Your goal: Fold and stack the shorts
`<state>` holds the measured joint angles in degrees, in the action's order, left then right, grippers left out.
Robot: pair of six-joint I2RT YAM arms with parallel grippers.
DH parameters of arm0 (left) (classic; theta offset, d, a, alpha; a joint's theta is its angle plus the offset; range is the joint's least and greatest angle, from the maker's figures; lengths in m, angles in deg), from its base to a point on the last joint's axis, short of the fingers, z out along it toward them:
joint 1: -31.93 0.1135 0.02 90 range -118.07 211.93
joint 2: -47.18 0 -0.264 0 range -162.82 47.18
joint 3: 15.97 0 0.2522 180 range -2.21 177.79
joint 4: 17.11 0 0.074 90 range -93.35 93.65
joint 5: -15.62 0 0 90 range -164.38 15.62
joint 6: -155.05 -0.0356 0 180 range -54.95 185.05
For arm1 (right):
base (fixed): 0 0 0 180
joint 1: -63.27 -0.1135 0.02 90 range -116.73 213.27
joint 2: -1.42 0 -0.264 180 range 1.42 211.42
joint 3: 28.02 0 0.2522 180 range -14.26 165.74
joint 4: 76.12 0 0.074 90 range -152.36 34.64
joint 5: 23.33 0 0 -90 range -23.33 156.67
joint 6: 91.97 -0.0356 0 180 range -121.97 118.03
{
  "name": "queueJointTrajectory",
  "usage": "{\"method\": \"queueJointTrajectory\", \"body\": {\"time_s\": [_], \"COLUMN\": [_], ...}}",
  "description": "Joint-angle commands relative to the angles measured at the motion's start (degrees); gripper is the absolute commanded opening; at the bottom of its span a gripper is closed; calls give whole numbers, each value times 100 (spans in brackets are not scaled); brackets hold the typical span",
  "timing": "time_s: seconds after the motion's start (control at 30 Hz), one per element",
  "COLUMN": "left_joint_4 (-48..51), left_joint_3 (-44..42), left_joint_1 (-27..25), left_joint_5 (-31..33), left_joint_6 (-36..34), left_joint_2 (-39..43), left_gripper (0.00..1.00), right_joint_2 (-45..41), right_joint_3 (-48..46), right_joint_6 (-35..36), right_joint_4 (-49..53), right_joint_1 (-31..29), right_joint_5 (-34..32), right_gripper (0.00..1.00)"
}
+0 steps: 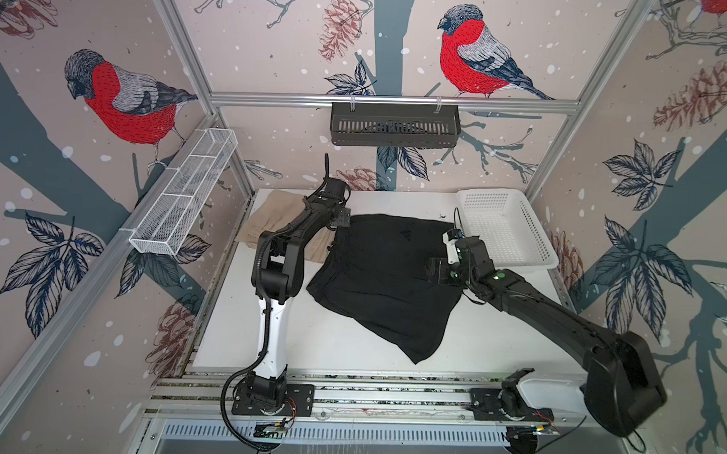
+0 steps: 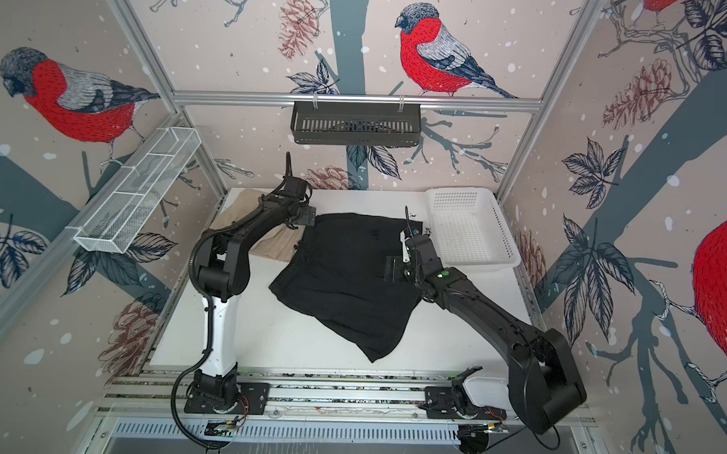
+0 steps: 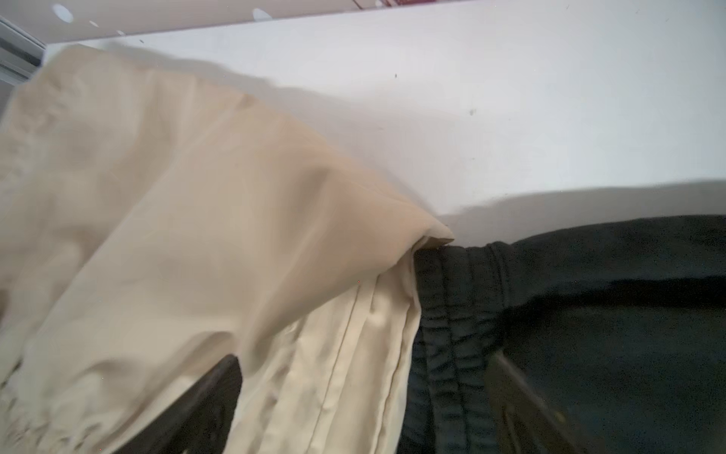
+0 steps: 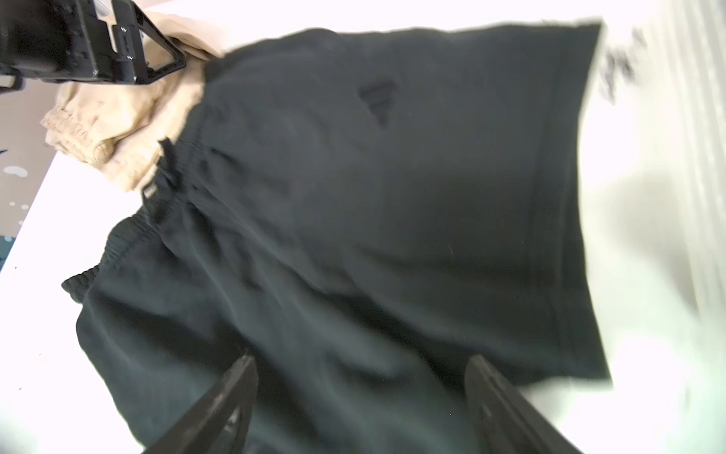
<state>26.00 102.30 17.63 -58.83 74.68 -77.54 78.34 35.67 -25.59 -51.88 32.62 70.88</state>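
Observation:
My right gripper picks up the black shorts by the near leg's outer hem corner next. Then I fold that leg over the other.
The black shorts lie spread flat on the middle of the white table, waistband to the left. The beige shorts lie bunched at the back left, and their edge touches the black waistband. My left gripper is open and hovers over the seam where the beige cloth meets the black cloth. My right gripper is open just above the right part of the black shorts, with nothing pinched between its fingers.
An empty white perforated basket stands at the back right of the table. A black slotted basket hangs on the back wall. A white wire shelf hangs on the left wall.

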Motion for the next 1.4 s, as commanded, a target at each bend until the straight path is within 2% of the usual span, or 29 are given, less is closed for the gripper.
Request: {"method": "queueJointTrajectory", "body": {"time_s": [0.0, 0.1, 0.2, 0.33, 0.5, 0.6, 0.7, 0.9, 1.1, 1.17, 1.27, 1.3, 1.37], "left_joint_4": [124, 282, -93, -623, -1263, -1485, -1593, -2192, -2726, -2856, -2981, -3024, -3129], "left_joint_3": [-243, -538, -1621, -3142, -4680, -5451, -5920, -6596, -6918, -6974, -7012, -7019, -7059], "left_joint_1": [7, 18, 16, 177, 612, 802, 859, 867, 863, 868, 867, 863, 868], "left_joint_5": [17, -175, -747, -1108, -1559, -1738, -1750, -2175, -2176, -2137, -2104, -2163, -2359], "left_joint_6": [77, 113, 410, 937, 1606, 1854, 1957, 2147, 2170, 2139, 2069, 2069, 2058], "left_joint_2": [503, 860, 1529, 2557, 3910, 4457, 4732, 4923, 4774, 4742, 4694, 4692, 4692], "left_gripper": [97, 97, 97, 97, 97, 97, 97, 97, 95, 93, 86, 83, 69], "right_joint_2": [423, 639, 568, 442, 90, -31, -195, -465, -10, 44, 1, -77, -217], "right_joint_3": [256, 195, 52, -140, -639, -905, -1201, -1676, -1548, -1552, -1622, -1648, -1670], "right_joint_6": [513, 378, 277, -55, -955, -1571, -2122, -2853, -3061, -3061, -3110, -3130, -3170], "right_joint_4": [114, 34, 187, 1134, 1903, 2176, 2146, 1481, 1219, 1161, 1262, 1327, 1479], "right_joint_1": [-117, -88, -386, -1307, -2363, -2879, -3197, -3638, -3856, -3817, -3781, -3781, -3796], "right_joint_5": [136, 312, 381, -213, -491, -608, -552, -463, -1146, -1285, -1371, -1379, -1379], "right_gripper": [85, 84, 82, 81, 79, 79, 79, 79, 76, 65, 37, 29, 18]}}
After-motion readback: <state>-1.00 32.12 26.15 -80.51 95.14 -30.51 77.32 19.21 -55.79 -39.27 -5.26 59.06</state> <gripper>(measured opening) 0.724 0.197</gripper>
